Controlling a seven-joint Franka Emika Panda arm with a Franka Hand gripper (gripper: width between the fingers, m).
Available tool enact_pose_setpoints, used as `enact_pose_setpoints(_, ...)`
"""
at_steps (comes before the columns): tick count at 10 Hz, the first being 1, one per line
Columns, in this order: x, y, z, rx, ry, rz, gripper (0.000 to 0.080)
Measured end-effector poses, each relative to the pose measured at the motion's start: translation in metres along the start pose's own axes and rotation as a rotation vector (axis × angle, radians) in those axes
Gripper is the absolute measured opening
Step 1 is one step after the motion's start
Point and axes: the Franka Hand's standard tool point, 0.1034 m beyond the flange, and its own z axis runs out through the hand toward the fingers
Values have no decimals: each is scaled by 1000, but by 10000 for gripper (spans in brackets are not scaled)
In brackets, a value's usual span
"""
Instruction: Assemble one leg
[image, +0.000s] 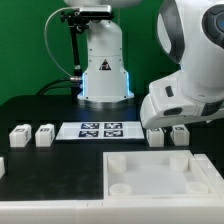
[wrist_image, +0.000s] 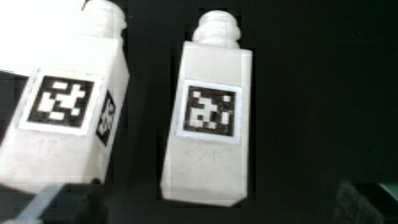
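Observation:
I need to keep the leg's round knob free to join the white tray-like piece, so I should next pick up the centred tagged leg by its flat end (wrist_image: 206, 188) with my gripper.
In the wrist view two white legs lie side by side on the black table, each with a square tag on its face. One leg (wrist_image: 214, 110) is centred between my fingertips and the other (wrist_image: 71, 100) lies beside it. My gripper (wrist_image: 214, 205) is open above the centred leg, its dark fingers (wrist_image: 54, 205) apart at either side of the leg's end and not touching it. In the exterior view these two legs (image: 155, 137) (image: 180, 133) sit under my white wrist (image: 185, 95), which hides the fingers. Two more legs (image: 18, 135) (image: 44, 134) lie at the exterior view's left.
The marker board (image: 100, 130) lies between the two pairs of legs. The large white tray-like piece (image: 160, 185) with corner sockets lies in front. The robot base (image: 103, 70) stands behind. A small white part (image: 2, 165) shows at the exterior view's left edge.

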Motion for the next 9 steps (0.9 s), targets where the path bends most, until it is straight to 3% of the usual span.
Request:
enact_pose_setpoints(5, 5, -5, 22, -5, -32, 57, 649)
enact_pose_setpoints(8, 6, -5, 23, -5, -29, 55, 649)
enact_pose_setpoints(9, 6, -5, 23, -5, -29, 55, 534)
